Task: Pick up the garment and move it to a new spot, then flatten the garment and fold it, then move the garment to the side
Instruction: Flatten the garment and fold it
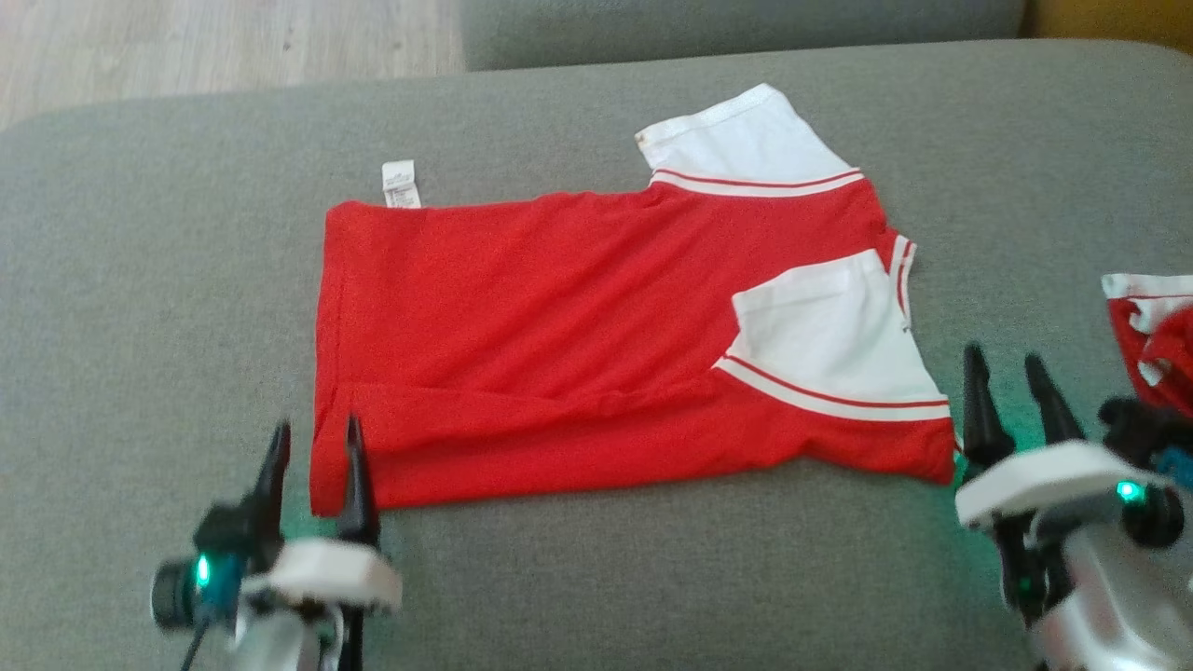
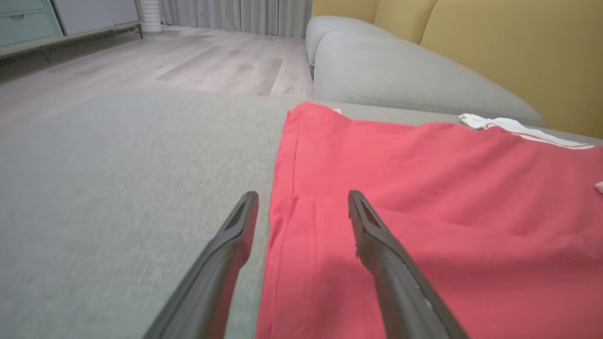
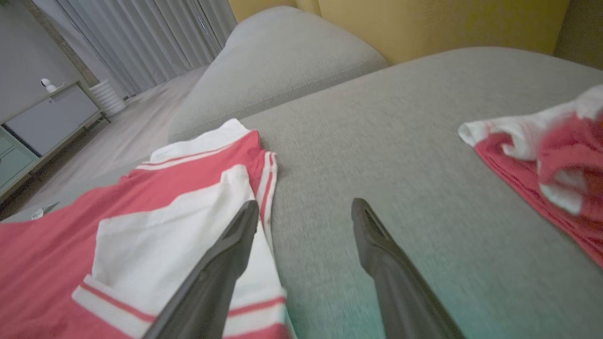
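Next, my left gripper grabs the red garment by the hem corner (image 1: pixel 342 214) beside the white care label (image 1: pixel 400 184) to fold it.
The garment (image 1: pixel 559 335) is a red shirt with white sleeves, lying folded lengthwise on the grey cushion (image 1: pixel 140 280). Its hem edge is at the left, its sleeves at the right. My left gripper (image 1: pixel 312 438) stands open at the near left corner of the garment (image 2: pixel 424 197), one finger over the red cloth and the other over the cushion, with nothing between them. My right gripper (image 1: pixel 1007 368) is open just past the near right corner, by the white sleeve (image 3: pixel 165 226). Its fingers hold nothing.
A second red and white garment (image 1: pixel 1151 326) lies crumpled at the right edge of the cushion (image 3: pixel 377 141). Another grey cushion (image 2: pixel 400 75) and a yellow backrest (image 2: pixel 518 47) lie behind. Wooden floor (image 2: pixel 165 61) is to the left.
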`<state>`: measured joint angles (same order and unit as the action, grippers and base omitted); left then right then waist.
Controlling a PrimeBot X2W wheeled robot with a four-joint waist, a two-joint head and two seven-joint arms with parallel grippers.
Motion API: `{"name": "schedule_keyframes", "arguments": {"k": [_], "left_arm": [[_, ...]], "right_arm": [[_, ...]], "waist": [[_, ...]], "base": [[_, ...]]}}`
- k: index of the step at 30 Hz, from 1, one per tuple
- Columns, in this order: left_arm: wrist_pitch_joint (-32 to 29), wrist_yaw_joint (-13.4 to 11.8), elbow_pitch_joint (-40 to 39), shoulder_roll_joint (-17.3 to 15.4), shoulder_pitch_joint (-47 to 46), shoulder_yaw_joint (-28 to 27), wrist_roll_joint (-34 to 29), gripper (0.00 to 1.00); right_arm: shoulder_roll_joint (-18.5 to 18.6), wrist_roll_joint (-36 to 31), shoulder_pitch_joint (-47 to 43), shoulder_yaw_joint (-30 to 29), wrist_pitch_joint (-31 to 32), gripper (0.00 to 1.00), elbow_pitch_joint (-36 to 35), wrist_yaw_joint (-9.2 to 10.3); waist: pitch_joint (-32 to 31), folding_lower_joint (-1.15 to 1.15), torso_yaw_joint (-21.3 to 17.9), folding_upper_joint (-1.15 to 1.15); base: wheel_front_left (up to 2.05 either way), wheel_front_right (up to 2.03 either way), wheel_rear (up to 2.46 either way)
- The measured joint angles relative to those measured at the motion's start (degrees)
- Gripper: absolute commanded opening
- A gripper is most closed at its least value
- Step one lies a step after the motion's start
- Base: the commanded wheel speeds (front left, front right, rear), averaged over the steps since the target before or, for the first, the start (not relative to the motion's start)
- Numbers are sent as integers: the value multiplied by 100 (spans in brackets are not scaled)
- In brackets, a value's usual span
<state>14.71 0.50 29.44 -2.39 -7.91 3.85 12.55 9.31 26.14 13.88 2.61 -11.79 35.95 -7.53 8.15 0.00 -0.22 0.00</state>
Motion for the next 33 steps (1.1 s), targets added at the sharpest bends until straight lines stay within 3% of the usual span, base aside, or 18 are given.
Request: {"name": "schedule_keyframes", "arguments": {"k": [6, 10, 16, 23, 33], "left_arm": [[-12, 318, 364, -146, -1211, 192, -286, 100], [-603, 538, 925, -468, -2236, 364, -304, 100], [-1371, 665, 1496, -823, -3426, 572, -104, 100], [-1663, 708, 1870, -1117, -3804, 959, 300, 100], [-1327, 708, 2178, -1189, -4168, 1351, 665, 100]], "right_arm": [[62, -155, 696, -12, 25, 100, -118, 0], [110, -201, 1135, 77, 82, 100, -234, 0], [221, -193, 1636, 245, 172, 100, -308, 0], [376, -125, 2001, 463, 169, 100, -330, 0], [434, -51, 2335, 688, 138, 100, -227, 0]], "waist": [[272, 1, 105, 0], [540, 1, 123, 0], [1014, 2, 70, 0], [1483, 2, -55, 0], [1782, 1, -86, 0]], "base": [[0, 0, 0], [0, 0, 0], [0, 0, 0], [0, 0, 0], [0, 0, 0]]}}
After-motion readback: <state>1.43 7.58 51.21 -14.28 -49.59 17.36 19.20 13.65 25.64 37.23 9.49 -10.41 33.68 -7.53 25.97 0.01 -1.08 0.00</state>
